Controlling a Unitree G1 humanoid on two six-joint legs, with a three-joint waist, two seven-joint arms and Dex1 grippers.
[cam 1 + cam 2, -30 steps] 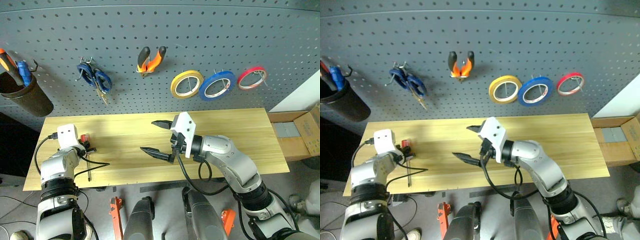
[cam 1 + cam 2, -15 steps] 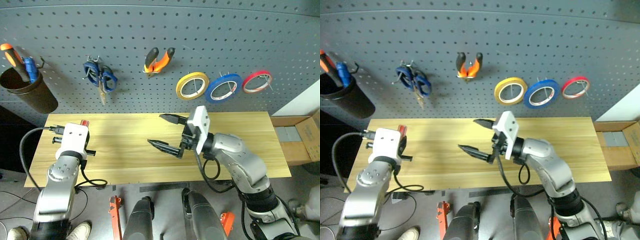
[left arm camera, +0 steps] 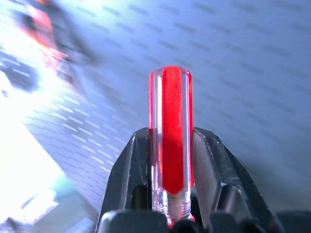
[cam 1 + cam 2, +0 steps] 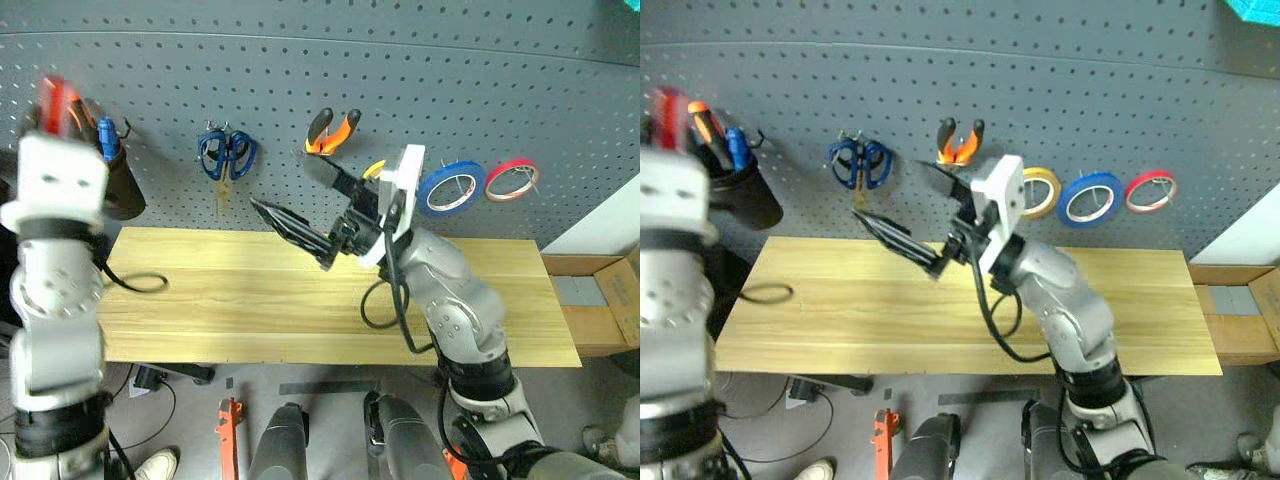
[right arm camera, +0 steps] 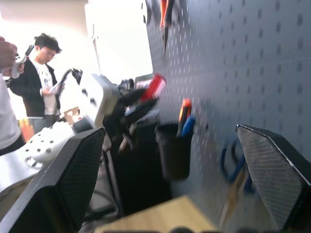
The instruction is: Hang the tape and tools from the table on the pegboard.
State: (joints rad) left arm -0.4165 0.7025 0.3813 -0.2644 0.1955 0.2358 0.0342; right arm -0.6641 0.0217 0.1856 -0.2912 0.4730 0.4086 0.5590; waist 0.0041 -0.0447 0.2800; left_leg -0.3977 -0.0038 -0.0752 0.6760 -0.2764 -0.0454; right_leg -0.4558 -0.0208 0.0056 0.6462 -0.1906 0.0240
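The red-handled screwdriver is still off to the side of the black cup, so the screwdriver stays held in my left gripper for now. I should move it about 7 cm across, toward the cup, and about 1 cm down before letting go.
My left gripper is shut on the red-handled screwdriver, held high at the far left in front of the pegboard, beside a black cup. The screwdriver's red handle sticks up from the fingers. My right gripper stands open and empty above the middle of the table, pointing left. On the pegboard hang the blue-handled scissors, the orange-and-black pliers and the blue tape.
The black cup holds an orange and a blue screwdriver. A yellow roll and a red roll flank the blue tape. A black cable loop hangs from the left arm, above the table's left. A cardboard box sits right; a person stands beyond.
My left gripper has lifted the screwdriver off the table up to the pegboard near the cup, its wrist turning. The right gripper rose, still open. The camera view has tilted up.
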